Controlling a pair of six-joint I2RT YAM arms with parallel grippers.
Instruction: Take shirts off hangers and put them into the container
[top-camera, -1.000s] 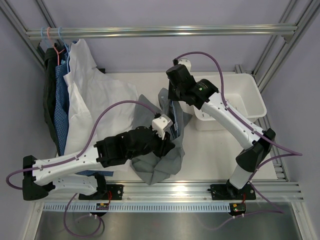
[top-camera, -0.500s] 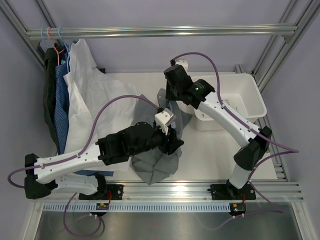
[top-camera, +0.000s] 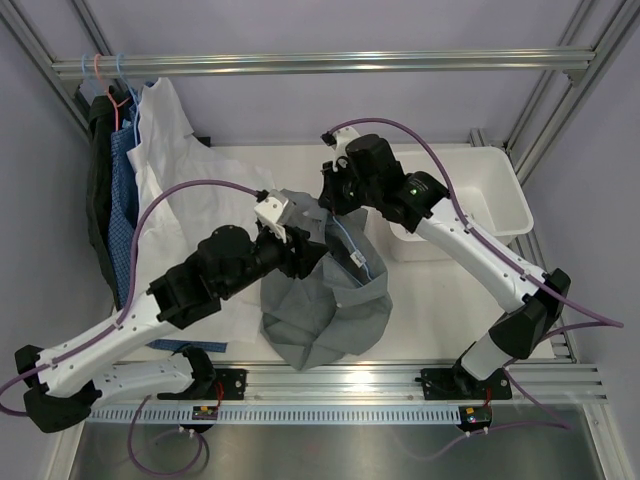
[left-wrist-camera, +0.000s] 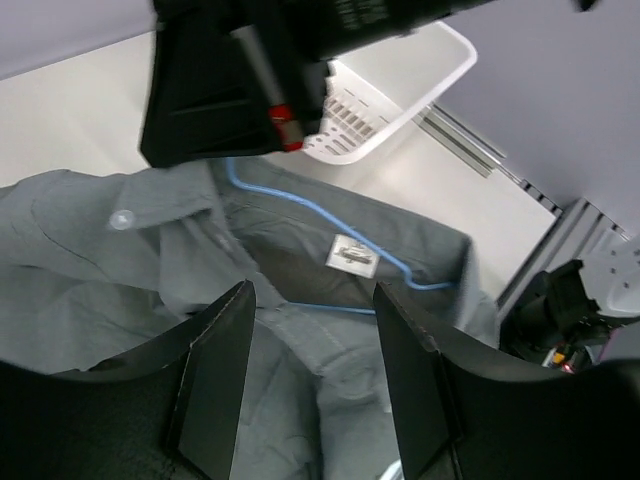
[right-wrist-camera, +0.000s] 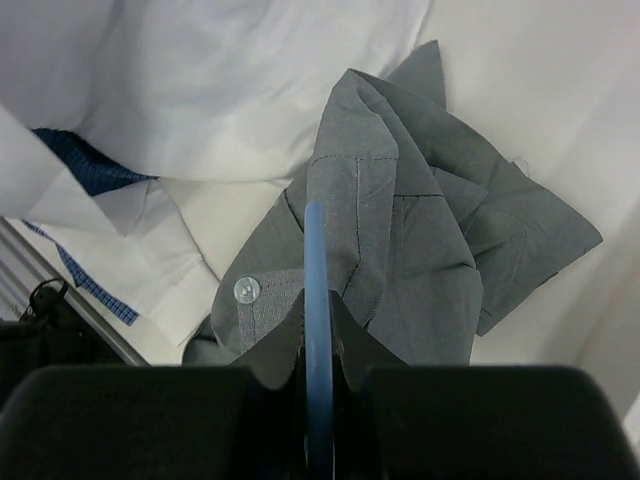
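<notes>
My left gripper grabs the light blue hanger's wire (top-camera: 349, 240) inside the collar next, leaving the grey shirt (top-camera: 320, 310) free to come off.
A grey shirt (top-camera: 320, 310) lies crumpled on the table with a light blue hanger (top-camera: 352, 250) still inside its collar. My right gripper (top-camera: 335, 195) holds it from above, shut on the hanger's hook (right-wrist-camera: 316, 300) over the grey shirt (right-wrist-camera: 430, 250). My left gripper (left-wrist-camera: 312, 375) hovers open just above the grey cloth (left-wrist-camera: 120, 260), nothing between its fingers (left-wrist-camera: 215, 380). In the left wrist view the hanger wire (left-wrist-camera: 395, 265) runs past the neck label. The white container (top-camera: 500, 200) stands at the back right. White (top-camera: 170, 170), blue checked (top-camera: 122, 190) and dark (top-camera: 98, 180) shirts hang at the left.
An aluminium rail (top-camera: 320, 63) crosses the back, with hanger hooks (top-camera: 115, 70) at its left end. The white shirt's tail drapes onto the table beside the grey one. Frame posts stand at both sides. The right arm's black body (left-wrist-camera: 230, 90) fills the top of the left wrist view.
My left gripper has opened, let go of the grey shirt and drawn back up and to the left. The right gripper shifted slightly left with the hanger, and the collar has spread open.
</notes>
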